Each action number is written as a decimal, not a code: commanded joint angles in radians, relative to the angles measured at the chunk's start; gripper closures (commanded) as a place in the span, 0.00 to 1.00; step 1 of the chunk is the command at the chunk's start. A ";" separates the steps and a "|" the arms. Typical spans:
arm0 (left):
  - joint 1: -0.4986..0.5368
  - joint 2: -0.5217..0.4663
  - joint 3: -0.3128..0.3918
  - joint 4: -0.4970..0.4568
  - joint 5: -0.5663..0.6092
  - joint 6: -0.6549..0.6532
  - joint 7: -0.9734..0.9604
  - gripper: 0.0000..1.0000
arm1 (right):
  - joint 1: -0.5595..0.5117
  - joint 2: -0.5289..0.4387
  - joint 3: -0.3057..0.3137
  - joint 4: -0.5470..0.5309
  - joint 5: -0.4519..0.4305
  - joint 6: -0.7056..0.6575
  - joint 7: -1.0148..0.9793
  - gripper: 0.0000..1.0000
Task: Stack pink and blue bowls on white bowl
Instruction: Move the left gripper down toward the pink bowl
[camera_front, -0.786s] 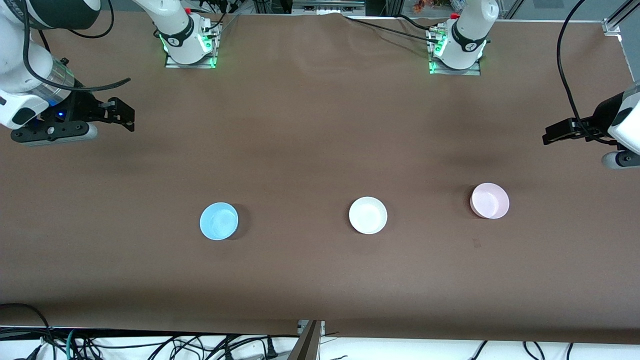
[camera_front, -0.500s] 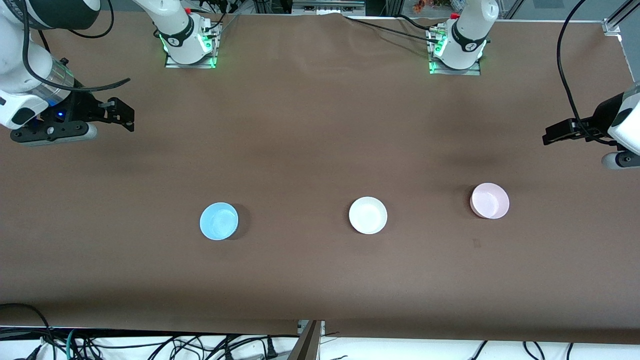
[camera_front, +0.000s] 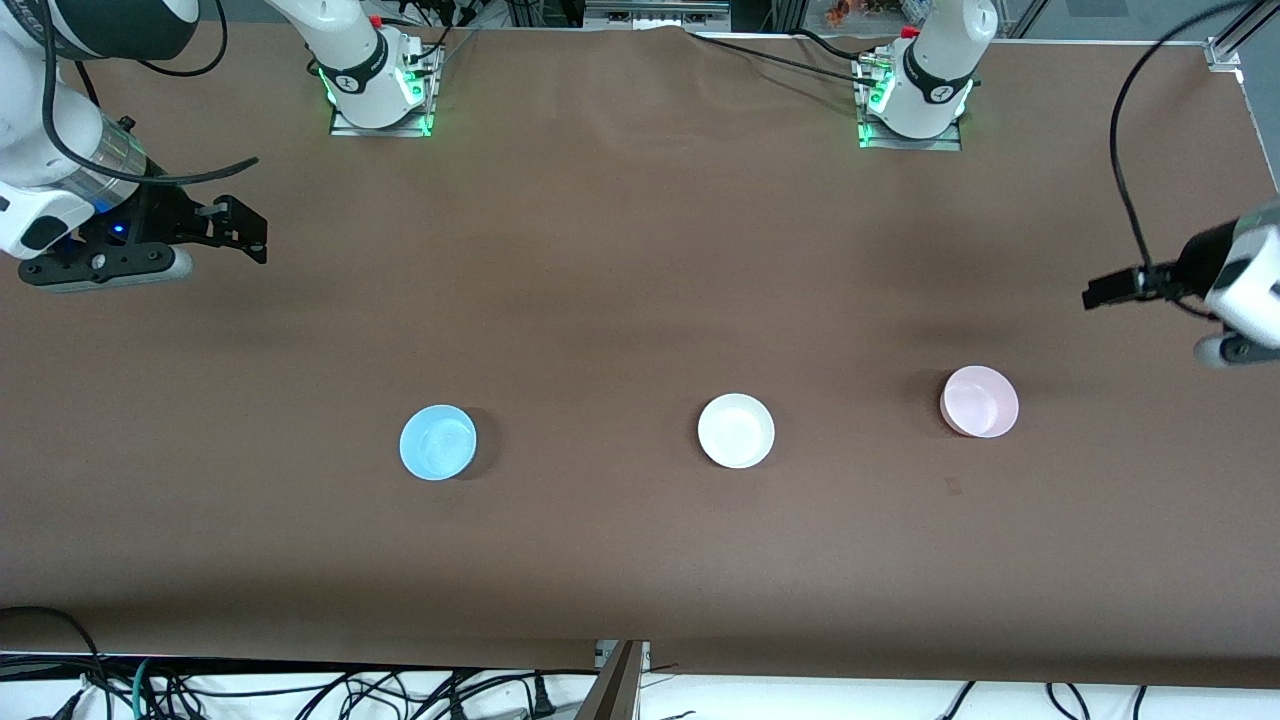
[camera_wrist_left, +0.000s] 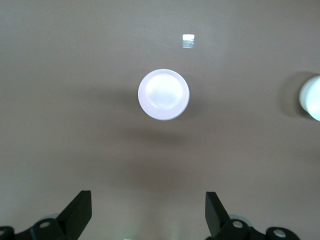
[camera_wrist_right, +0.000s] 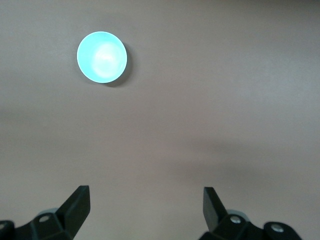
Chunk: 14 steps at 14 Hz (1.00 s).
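Next, the left gripper grabs the pink bowl (camera_front: 979, 401) by its rim, to stack it on the white bowl (camera_front: 736, 430).
Three small bowls stand in a row on the brown table. The light blue bowl (camera_front: 438, 442) is toward the right arm's end, the white bowl (camera_front: 736, 430) in the middle, the pale pink bowl (camera_front: 979, 401) toward the left arm's end. My left gripper (camera_front: 1095, 293) hangs open and empty above the table's end, up from the pink bowl (camera_wrist_left: 163, 94); the white bowl's edge (camera_wrist_left: 312, 98) also shows in the left wrist view. My right gripper (camera_front: 255, 232) hangs open and empty above the other end, away from the blue bowl (camera_wrist_right: 102, 56).
The two arm bases (camera_front: 378, 85) (camera_front: 915, 95) stand along the table edge farthest from the front camera. Cables (camera_front: 300, 690) lie below the nearest edge. A small pale mark (camera_wrist_left: 188, 40) lies on the cloth near the pink bowl.
My left gripper has dropped lower in the front view, closer to the pink bowl. The right gripper has barely shifted. The bowls have not moved.
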<state>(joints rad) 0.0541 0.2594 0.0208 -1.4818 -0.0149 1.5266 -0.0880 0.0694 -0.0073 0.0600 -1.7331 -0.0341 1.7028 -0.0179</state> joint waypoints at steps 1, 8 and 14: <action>0.006 0.050 -0.001 -0.044 0.015 0.094 0.022 0.00 | -0.008 0.007 0.003 0.020 0.017 -0.017 0.001 0.00; 0.062 0.124 0.014 -0.260 -0.078 0.473 0.207 0.00 | -0.010 0.007 0.003 0.020 0.017 -0.019 0.001 0.00; 0.072 0.214 0.033 -0.422 -0.241 0.814 0.413 0.09 | -0.011 0.007 0.000 0.018 0.017 -0.019 0.001 0.00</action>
<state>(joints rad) 0.1251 0.4650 0.0522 -1.8596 -0.2073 2.2676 0.2525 0.0680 -0.0065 0.0580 -1.7331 -0.0340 1.7015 -0.0177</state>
